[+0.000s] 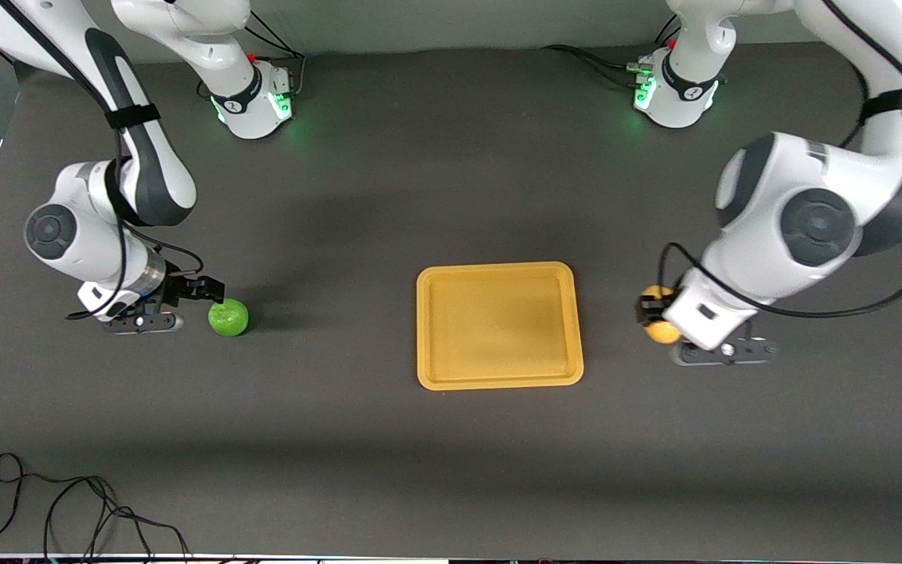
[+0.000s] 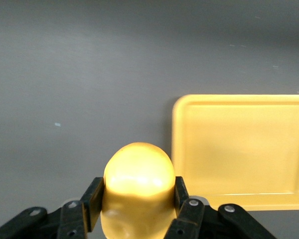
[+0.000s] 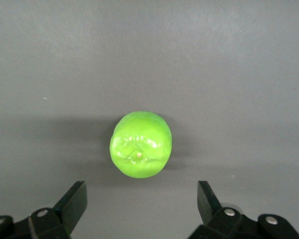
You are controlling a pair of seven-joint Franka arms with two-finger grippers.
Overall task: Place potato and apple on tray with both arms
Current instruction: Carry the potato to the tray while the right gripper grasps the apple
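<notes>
The robot's right gripper will next take hold of the green apple (image 1: 228, 317) by its rounded sides, so that it can place the apple on the tray (image 1: 498, 325).
The orange-yellow tray (image 1: 498, 325) lies flat in the middle of the table and holds nothing; it also shows in the left wrist view (image 2: 239, 149). My left gripper (image 1: 652, 311) is shut on the yellow-tan potato (image 1: 662, 325) and holds it high beside the tray's edge, toward the left arm's end. In the left wrist view the fingers (image 2: 92, 201) press both sides of the potato (image 2: 138, 174). The green apple (image 1: 228, 317) rests on the table toward the right arm's end. My right gripper (image 1: 212, 294) is open, low, just short of the apple (image 3: 140, 144), its fingers (image 3: 72, 204) wide apart.
A loose black cable (image 1: 67, 509) lies at the table's near corner on the right arm's end. The arm bases with green lights (image 1: 255, 98) (image 1: 674, 86) stand along the table's edge farthest from the front camera.
</notes>
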